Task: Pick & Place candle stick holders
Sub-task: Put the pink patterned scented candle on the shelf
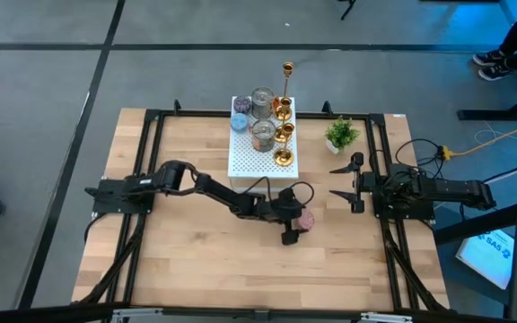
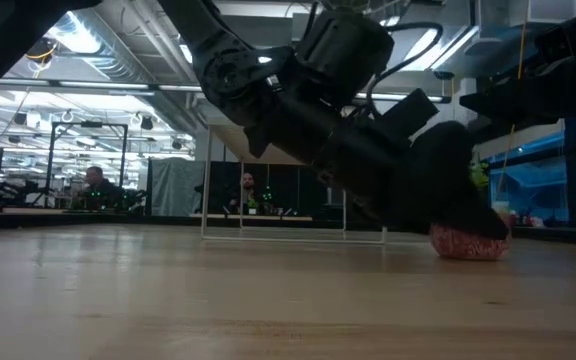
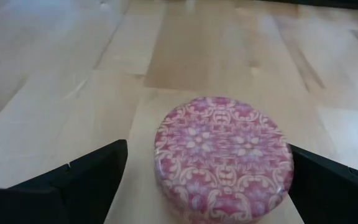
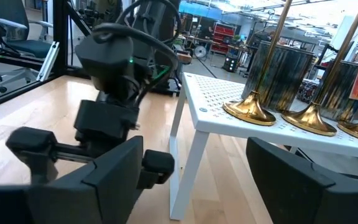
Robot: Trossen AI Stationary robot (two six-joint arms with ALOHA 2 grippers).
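Note:
The left gripper should back away from the pink patterned scented candle (image 1: 305, 219) (image 3: 224, 152) next, leaving it on the wooden table so that the right gripper can reach it.
A small round pink patterned scented candle rests flat on its base on the wooden table (image 1: 196, 260), right of centre (image 1: 307, 220). My left gripper (image 1: 302, 224) reaches low across the table and stands open, one finger on each side of that candle. Several gold holders (image 1: 282, 135), all of them tall and thin (image 1: 287, 81), silvery cups (image 1: 262, 100) and tiny coloured ones (image 1: 240, 112) stand on a white perforated shelf (image 1: 260, 163). My right gripper (image 1: 337, 181) waits open at the table's right side, pointing level toward the left. My left gripper comes at the pink candle slanting down from the table's left. One finger (image 3: 86, 177) stands apart from the candle's rim. The other finger (image 3: 328, 180) lies right beside the rim (image 3: 284, 165); I cannot tell whether it touches. The candle sits flat on the table.
The white shelf on thin legs (image 4: 185, 155) stands at the far middle of the table. A small green potted plant (image 1: 341, 135) sits to its right, near my right arm. A black frame (image 1: 151, 121) runs around the table. Bare wood lies toward the near edge.

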